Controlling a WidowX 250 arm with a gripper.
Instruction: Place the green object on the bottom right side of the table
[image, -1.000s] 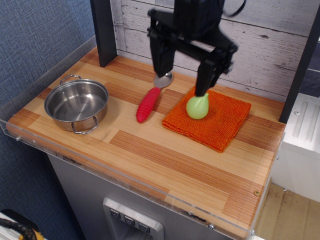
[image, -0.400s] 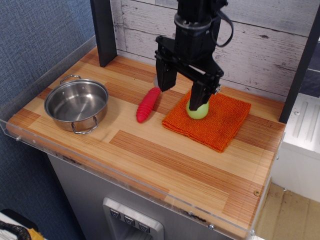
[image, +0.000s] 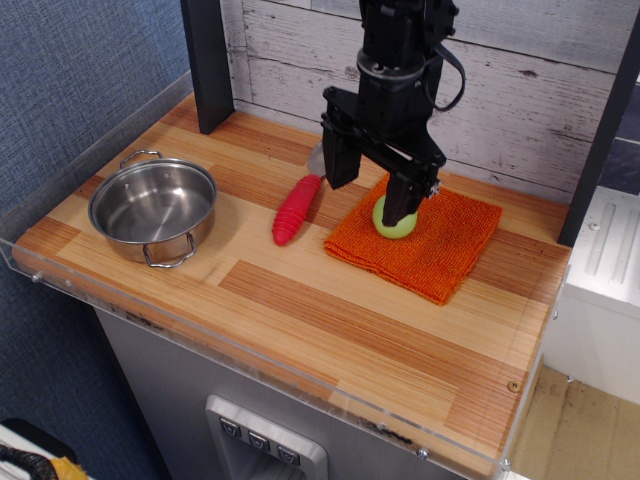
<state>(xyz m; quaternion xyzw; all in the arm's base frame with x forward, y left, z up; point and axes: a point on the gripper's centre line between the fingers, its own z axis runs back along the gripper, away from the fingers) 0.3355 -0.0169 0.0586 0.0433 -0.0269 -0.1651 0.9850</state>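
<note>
I will place the green object at the table's bottom corner next, so I will pick it up with my gripper by its rounded body (image: 393, 229).
The green object (image: 393, 224) is a pale lime-green pear-shaped toy. It lies on an orange woven cloth (image: 450, 245) at the back right of the wooden table (image: 330, 320). My black gripper (image: 370, 190) is open and hangs low over the cloth's left part. Its right finger (image: 402, 198) stands in front of the toy's upper part and hides its tip. Its left finger (image: 340, 162) is over the cloth's left edge. I cannot tell whether a finger touches the toy.
A red-handled spoon (image: 295, 208) lies just left of the cloth. A steel pot (image: 152, 210) stands at the left. A black post (image: 210, 60) rises at the back left. A clear acrylic rim (image: 300, 375) lines the front edge.
My gripper has come down and shifted slightly right, from above the toy to low over the cloth. Its right finger now covers the toy's tip. The toy has not moved.
</note>
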